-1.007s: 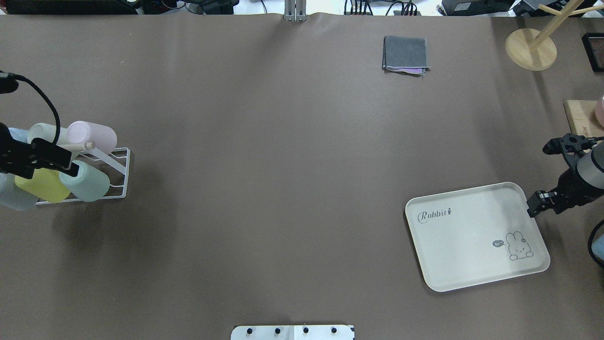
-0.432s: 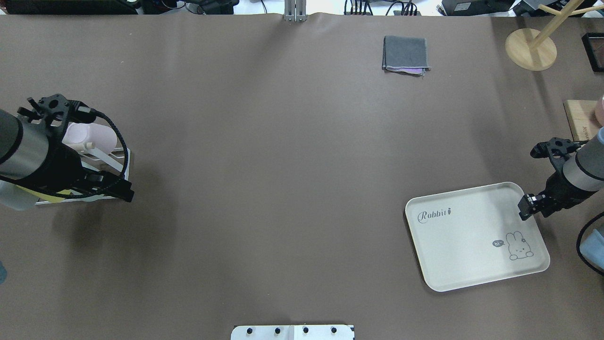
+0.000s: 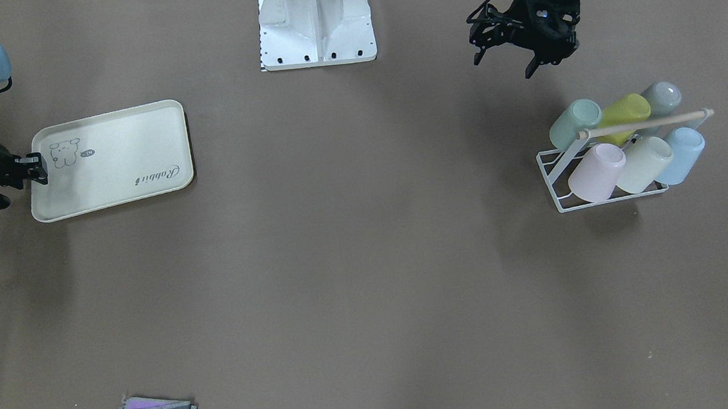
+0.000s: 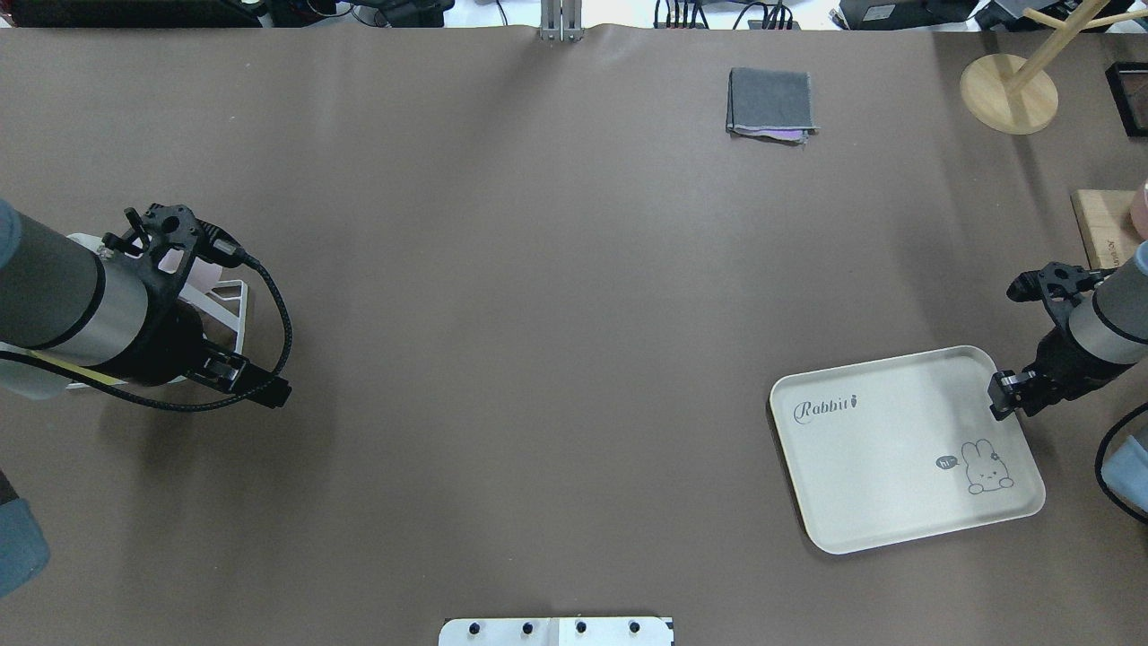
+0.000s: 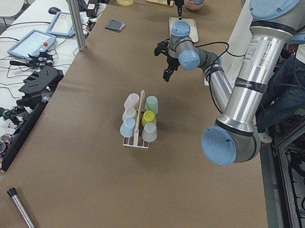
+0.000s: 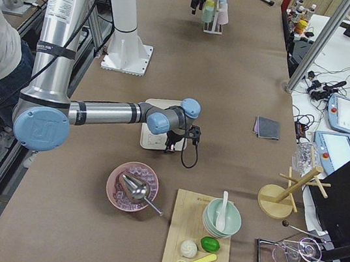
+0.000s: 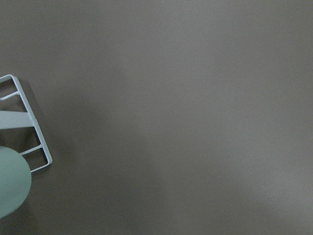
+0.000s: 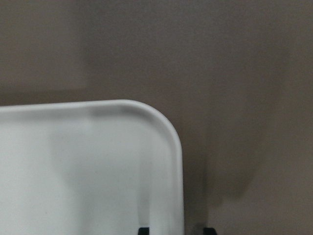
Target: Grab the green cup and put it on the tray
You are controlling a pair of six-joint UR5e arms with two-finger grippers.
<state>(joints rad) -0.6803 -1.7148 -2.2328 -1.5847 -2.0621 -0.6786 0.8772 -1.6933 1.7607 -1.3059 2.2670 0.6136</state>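
My right gripper grabs the tray by its short rim (image 3: 36,166) beside the rabbit drawing next, to bring the tray over for the green cup (image 3: 575,121).
The green cup (image 3: 575,121) lies tilted on a white wire rack (image 3: 601,200) among other cups; a bit of it shows in the left wrist view (image 7: 12,183). In the overhead view my left arm hides it. My left gripper (image 3: 533,68) hovers apart from the rack, on its robot side, and looks open and empty. It also shows in the overhead view (image 4: 269,391). The cream tray (image 4: 897,449) with "Rabbit" lettering lies flat and empty. My right gripper (image 4: 1000,397) is open, its fingertips (image 8: 143,229) straddling the tray's rim (image 8: 182,161).
The rack also holds a yellow-green cup (image 3: 623,112), a grey-green cup (image 3: 661,98), and pink, cream and blue ones. A folded grey cloth (image 4: 771,103) lies at the far side. A wooden stand (image 4: 1009,94) and cutting board (image 4: 1108,224) sit far right.
My left arm swung away from the rack, right and toward the robot's side of the table, without a cup. My right gripper shifted slightly left onto the tray's edge. The tray stayed put.
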